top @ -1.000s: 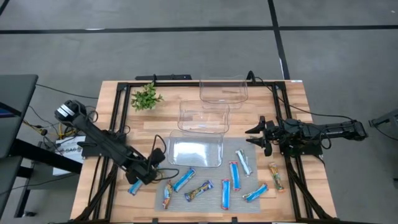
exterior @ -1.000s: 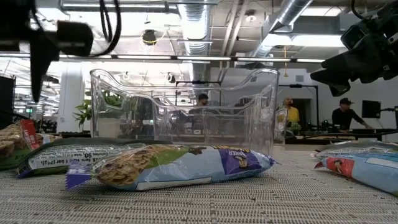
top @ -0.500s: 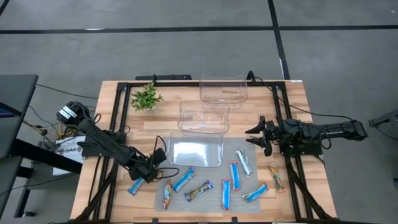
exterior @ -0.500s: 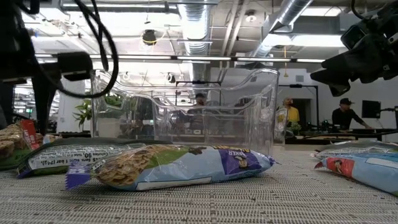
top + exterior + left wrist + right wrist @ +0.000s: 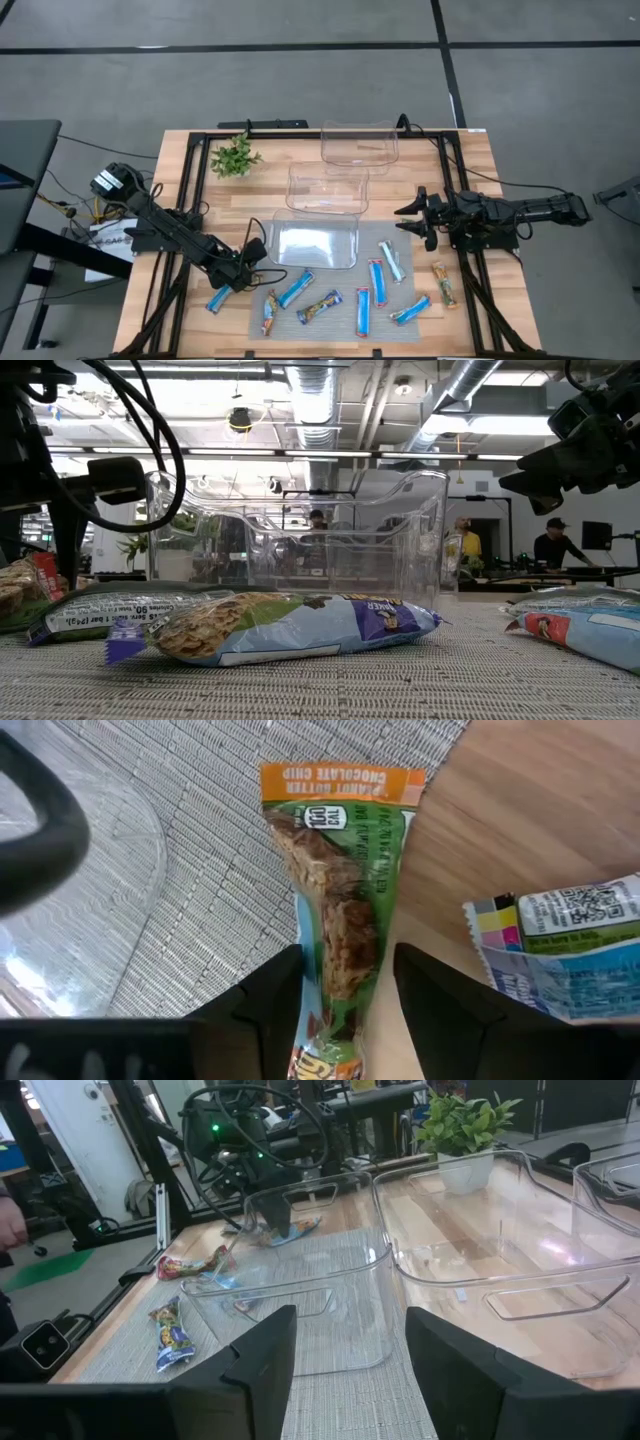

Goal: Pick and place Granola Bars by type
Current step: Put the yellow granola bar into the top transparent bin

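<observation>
My left gripper's fingers stand beside the multicolour bar, low over the grey mat (image 5: 340,325), so it is time to close on the bar now.
Several granola bars lie flat on a grey mat (image 5: 340,325): blue ones (image 5: 295,288), (image 5: 377,280), a silvery one (image 5: 392,262), a dark blue and yellow multicolour one (image 5: 320,306). An orange-brown one (image 5: 443,283) sits at the mat's right edge. My left gripper (image 5: 240,275) is open and low over the mat's left edge. Its fingers stand on either side of the near end of an orange-topped multicolour bar (image 5: 340,900), (image 5: 270,312); I cannot tell if they touch it. A blue bar (image 5: 570,950), (image 5: 218,298) lies on bare wood beside it. My right gripper (image 5: 408,221) waits open at the right, above the table.
Three clear plastic bins stand in a staggered row from the mat toward the far edge: near (image 5: 313,243), middle (image 5: 328,187), far (image 5: 358,145). A small potted plant (image 5: 235,157) stands far left. Black frame rails (image 5: 190,200) run along the table's sides. People show in the room behind.
My left gripper has moved a little toward the table's right edge, toward the multicolour bar at the mat's left edge, and has come down lower. The bars and bins have kept still.
</observation>
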Action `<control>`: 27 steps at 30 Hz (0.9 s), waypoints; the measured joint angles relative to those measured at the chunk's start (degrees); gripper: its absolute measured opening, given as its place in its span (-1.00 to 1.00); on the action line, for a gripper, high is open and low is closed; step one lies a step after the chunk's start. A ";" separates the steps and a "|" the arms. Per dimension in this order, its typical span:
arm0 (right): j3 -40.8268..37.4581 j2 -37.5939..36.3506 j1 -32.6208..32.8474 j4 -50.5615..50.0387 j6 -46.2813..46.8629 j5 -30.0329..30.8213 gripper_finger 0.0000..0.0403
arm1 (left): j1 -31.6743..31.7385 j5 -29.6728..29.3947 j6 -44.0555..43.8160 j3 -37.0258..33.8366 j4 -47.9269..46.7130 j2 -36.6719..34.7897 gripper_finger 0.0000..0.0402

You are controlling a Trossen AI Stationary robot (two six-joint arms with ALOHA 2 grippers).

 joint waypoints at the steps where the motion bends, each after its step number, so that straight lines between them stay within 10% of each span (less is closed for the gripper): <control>1: 0.02 0.02 -0.02 0.00 0.00 0.00 -0.09 | 0.00 0.00 -0.33 -0.02 0.00 0.00 -0.25; 14: 0.01 0.01 -0.02 0.00 0.00 0.00 -0.09 | 0.01 -0.25 -4.99 -0.20 0.23 0.12 -0.81; 27: 0.01 0.00 -0.01 0.00 0.00 0.01 -0.09 | -0.44 -2.17 -18.28 4.49 -7.40 -8.51 -0.79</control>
